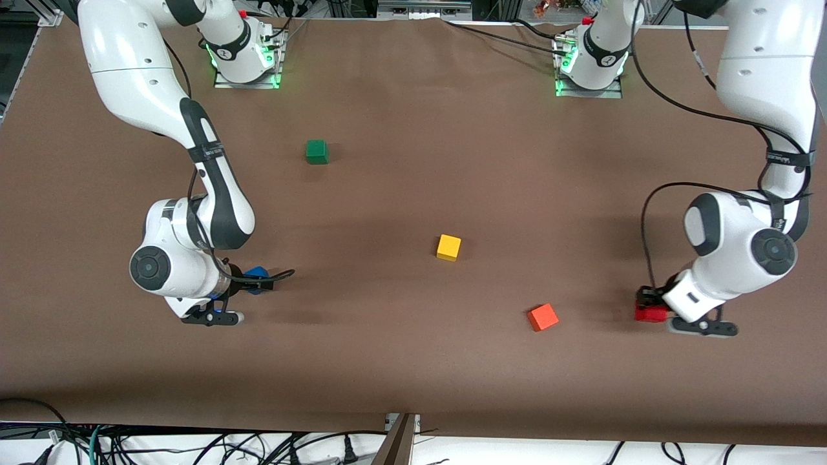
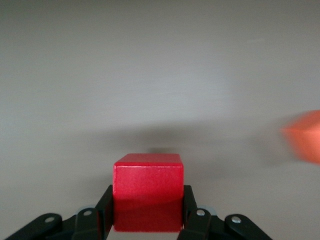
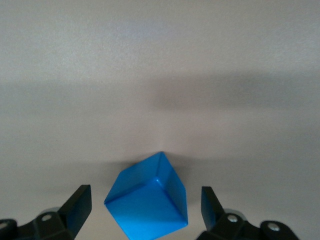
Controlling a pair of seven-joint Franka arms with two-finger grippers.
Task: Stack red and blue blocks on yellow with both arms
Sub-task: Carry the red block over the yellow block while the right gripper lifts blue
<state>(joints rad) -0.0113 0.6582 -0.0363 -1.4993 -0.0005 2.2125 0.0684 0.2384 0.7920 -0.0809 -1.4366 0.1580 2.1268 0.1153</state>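
My right gripper picks up the blue block by its opposite sides next, to stack it above the yellow cube (image 1: 449, 247).
The red block (image 1: 649, 313) (image 2: 148, 191) is held above the table at the left arm's end, and my left gripper (image 1: 648, 305) (image 2: 147, 210) is shut on it, a finger pressed to each side. At the right arm's end the blue block (image 1: 257, 279) (image 3: 149, 198) lies turned corner-on between the spread fingers of my right gripper (image 1: 249, 284) (image 3: 146, 206), which is open with gaps on both sides. The yellow cube (image 1: 449, 247) sits alone near the table's middle.
An orange cube (image 1: 543, 317) (image 2: 305, 135) lies between the yellow cube and the red block, nearer the front camera than the yellow one. A green cube (image 1: 316, 152) sits toward the robots' bases. The brown table (image 1: 413, 361) has bare room around the yellow cube.
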